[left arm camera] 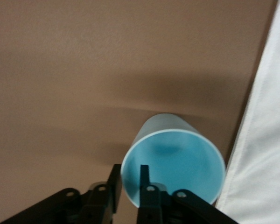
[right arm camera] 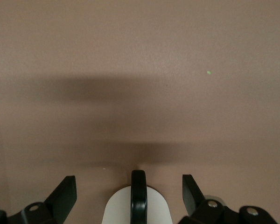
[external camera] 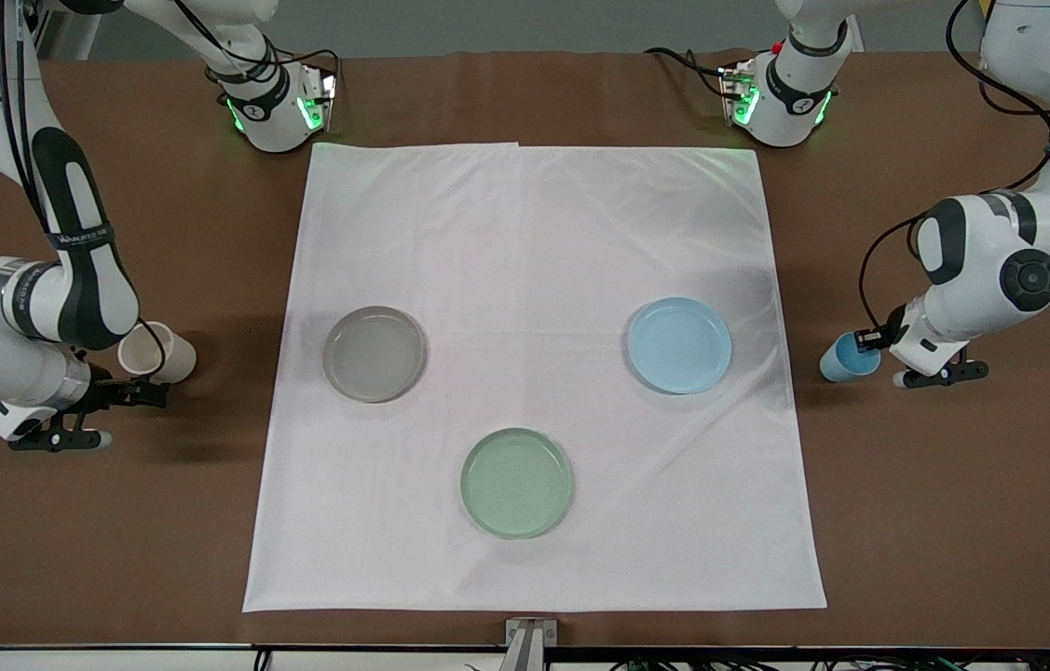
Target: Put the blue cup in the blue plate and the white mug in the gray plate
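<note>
My right gripper will grab the white mug by its black handle (right arm camera: 138,193) next, and then I will put the mug in the gray plate.
The blue cup (external camera: 847,358) is on the brown table off the cloth, at the left arm's end. My left gripper (external camera: 867,341) is closing on its rim; in the left wrist view one finger is inside the cup (left arm camera: 177,163) and one outside, the gripper (left arm camera: 129,171) not yet pinching the wall. The white mug (external camera: 157,354) is on the brown table at the right arm's end. My right gripper (external camera: 152,392) is open beside it; in the right wrist view the gripper (right arm camera: 129,183) straddles the mug (right arm camera: 116,212), black handle midway between the fingers. The blue plate (external camera: 679,345) and gray plate (external camera: 374,353) lie empty on the cloth.
A white cloth (external camera: 534,233) covers the middle of the table. A pale green plate (external camera: 517,483) lies on it, nearer the front camera than the other two plates. Both arm bases stand along the table's top edge.
</note>
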Tool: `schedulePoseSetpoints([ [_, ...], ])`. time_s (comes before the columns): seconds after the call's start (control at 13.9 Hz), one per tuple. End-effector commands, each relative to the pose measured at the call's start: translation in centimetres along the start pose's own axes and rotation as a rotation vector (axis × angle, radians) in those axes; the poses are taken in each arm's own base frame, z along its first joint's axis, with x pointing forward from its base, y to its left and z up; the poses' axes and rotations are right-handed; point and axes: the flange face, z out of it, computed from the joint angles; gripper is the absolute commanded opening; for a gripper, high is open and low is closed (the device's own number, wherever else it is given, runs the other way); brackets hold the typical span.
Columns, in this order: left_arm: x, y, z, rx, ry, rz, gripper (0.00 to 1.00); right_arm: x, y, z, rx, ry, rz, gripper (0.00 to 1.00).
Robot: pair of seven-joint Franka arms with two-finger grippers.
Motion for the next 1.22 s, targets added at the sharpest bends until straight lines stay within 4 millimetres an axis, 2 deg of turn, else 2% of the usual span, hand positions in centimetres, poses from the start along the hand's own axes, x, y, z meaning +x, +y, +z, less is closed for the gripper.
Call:
schedulePoseSetpoints([
  [0.0, 0.3, 2.9, -1.9, 0.008, -0.006, 0.031, 0.00, -1.4, 0.8, 0.9, 0.029, -0.016, -0.019, 1.00],
  [0.22, -1.2, 8.5, -5.8, 0.021, -0.057, 0.054, 0.00, -1.7, 0.8, 1.3, 0.044, -0.022, -0.013, 0.95],
  [0.43, -3.3, 16.1, -7.0, 0.020, -0.080, 0.080, 0.00, -2.0, 0.8, 1.9, 0.046, -0.033, -0.025, 0.79],
  [0.5, -4.2, 18.7, -6.7, 0.014, -0.082, 0.075, 0.00, -2.1, 0.8, 2.0, 0.047, -0.035, -0.027, 0.71],
  [0.79, -5.6, 26.2, -4.3, -0.015, -0.092, 0.014, 0.00, -2.1, 0.8, 2.1, 0.047, -0.038, -0.031, 0.50],
  [0.86, -5.9, 27.5, -3.7, -0.009, -0.097, 0.010, 0.00, -2.1, 0.9, 2.1, 0.047, -0.036, -0.031, 0.44],
  [1.01, -5.2, 27.7, -2.6, -0.022, -0.105, 0.000, 0.02, -2.1, 0.8, 2.1, 0.048, -0.036, -0.033, 0.37],
  [1.08, -5.1, 27.6, -2.1, -0.026, -0.109, -0.005, 0.13, -2.1, 0.8, 2.1, 0.047, -0.038, -0.031, 0.35],
  [1.15, -4.6, 27.3, -2.1, -0.031, -0.108, -0.014, 0.41, -2.2, 0.9, 2.2, 0.048, -0.039, -0.030, 0.35],
])
